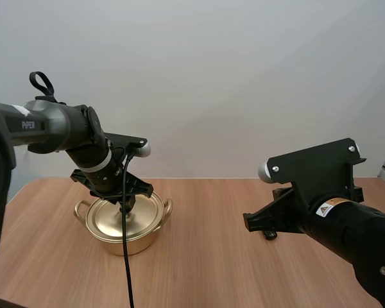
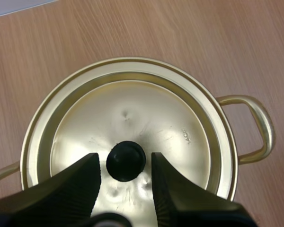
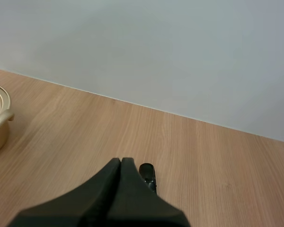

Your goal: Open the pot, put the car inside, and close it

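My left gripper will next grab the gold lid by its narrow black knob [image 2: 126,161] to open the pot, because the lid is far wider than the gripper's open fingers.
A gold pot [image 1: 124,224] stands on the table's left half with its lid [image 2: 132,118] on. My left gripper [image 1: 125,204] hangs right over the lid. It is open [image 2: 124,160], and its fingers [image 2: 85,177] stand on either side of the lid's black knob [image 2: 126,161] with narrow gaps. High over the table's right half, my right gripper [image 1: 255,222] is shut on nothing, its fingers together as one wedge [image 3: 120,164]. A small black car [image 3: 147,173] lies on the table just beyond that tip, partly hidden; it also shows as a dark object [image 1: 269,234] under the right arm.
The wooden table [image 1: 199,256] runs bare between the pot and the right arm. The pot's side handles [image 2: 255,125] stick out to left and right. A plain wall stands behind the table's far edge.
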Tool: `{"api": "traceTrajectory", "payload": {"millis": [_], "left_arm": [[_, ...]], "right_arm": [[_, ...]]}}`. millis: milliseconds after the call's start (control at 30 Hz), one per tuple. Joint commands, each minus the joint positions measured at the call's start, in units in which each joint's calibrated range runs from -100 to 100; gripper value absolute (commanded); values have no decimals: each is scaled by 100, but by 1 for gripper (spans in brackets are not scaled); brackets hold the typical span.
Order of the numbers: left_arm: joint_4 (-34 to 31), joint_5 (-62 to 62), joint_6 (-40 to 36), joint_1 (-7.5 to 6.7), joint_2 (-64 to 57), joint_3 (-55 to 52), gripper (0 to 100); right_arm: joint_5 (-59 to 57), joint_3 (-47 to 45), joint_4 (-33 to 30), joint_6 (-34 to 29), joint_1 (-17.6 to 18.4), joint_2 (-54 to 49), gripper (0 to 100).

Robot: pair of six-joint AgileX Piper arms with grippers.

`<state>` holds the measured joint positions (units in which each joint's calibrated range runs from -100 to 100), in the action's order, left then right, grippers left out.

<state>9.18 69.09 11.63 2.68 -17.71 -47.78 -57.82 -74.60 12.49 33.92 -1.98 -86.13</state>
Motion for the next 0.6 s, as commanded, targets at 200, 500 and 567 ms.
{"api": "traceTrajectory", "payload": {"millis": [200, 500, 567], "left_arm": [[2, 23, 8, -1, 3, 4, 59], [2, 41, 36, -1, 58, -10, 59], [2, 79, 36, -1, 126, -10, 59]], "right_arm": [[-2, -8, 4, 1, -5, -2, 0], [-2, -8, 4, 1, -5, -2, 0], [-2, -8, 4, 1, -5, -2, 0]]}}
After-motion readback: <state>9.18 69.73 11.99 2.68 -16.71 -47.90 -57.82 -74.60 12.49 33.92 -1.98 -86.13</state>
